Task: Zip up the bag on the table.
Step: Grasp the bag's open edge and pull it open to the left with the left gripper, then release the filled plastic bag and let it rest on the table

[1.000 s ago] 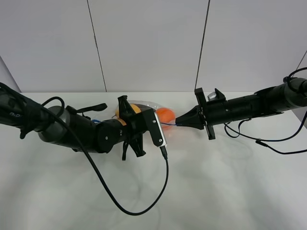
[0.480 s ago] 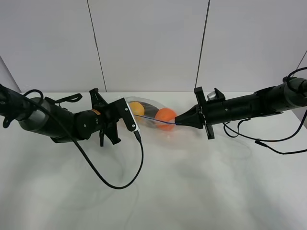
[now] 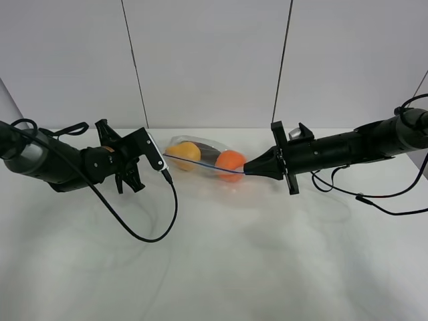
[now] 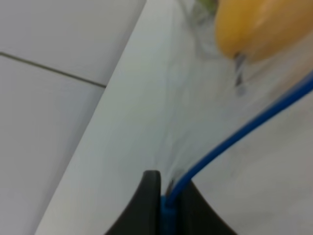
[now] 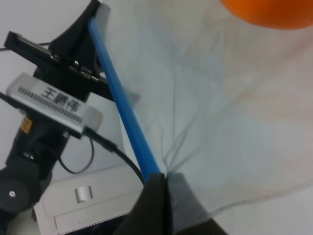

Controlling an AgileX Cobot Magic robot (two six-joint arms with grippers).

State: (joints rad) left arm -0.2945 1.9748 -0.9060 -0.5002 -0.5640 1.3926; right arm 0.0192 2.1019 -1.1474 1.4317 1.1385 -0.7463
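It is time for my left gripper to let go of the straight blue zipper strip (image 3: 202, 164) (image 4: 234, 138). The strip runs low along the bag, just above the table.
The clear bag (image 3: 204, 164) lies on the white table (image 3: 267, 267), stretched between my two grippers. Its blue zipper strip (image 3: 204, 166) runs taut from left to right. A yellow pear (image 3: 187, 153), a dark item (image 3: 210, 154) and an orange (image 3: 231, 161) show through it. My left gripper (image 3: 164, 156) is shut on the strip's left end; the left wrist view shows it (image 4: 166, 200) pinching the strip (image 4: 234, 134) near the pear (image 4: 264, 24). My right gripper (image 3: 246, 170) is shut on the right end, shown in the right wrist view (image 5: 164, 188) with the strip (image 5: 122, 98) and orange (image 5: 274, 12).
A black cable (image 3: 144, 237) loops from the left arm over the table in front of the bag. Another cable (image 3: 374, 199) trails from the right arm on the right. A grey panelled wall (image 3: 214, 60) stands just behind the table's far edge.
My left gripper has slid left along the blue strip, from beside the orange to the bag's left end, uncovering the bag. The right gripper has stayed put.
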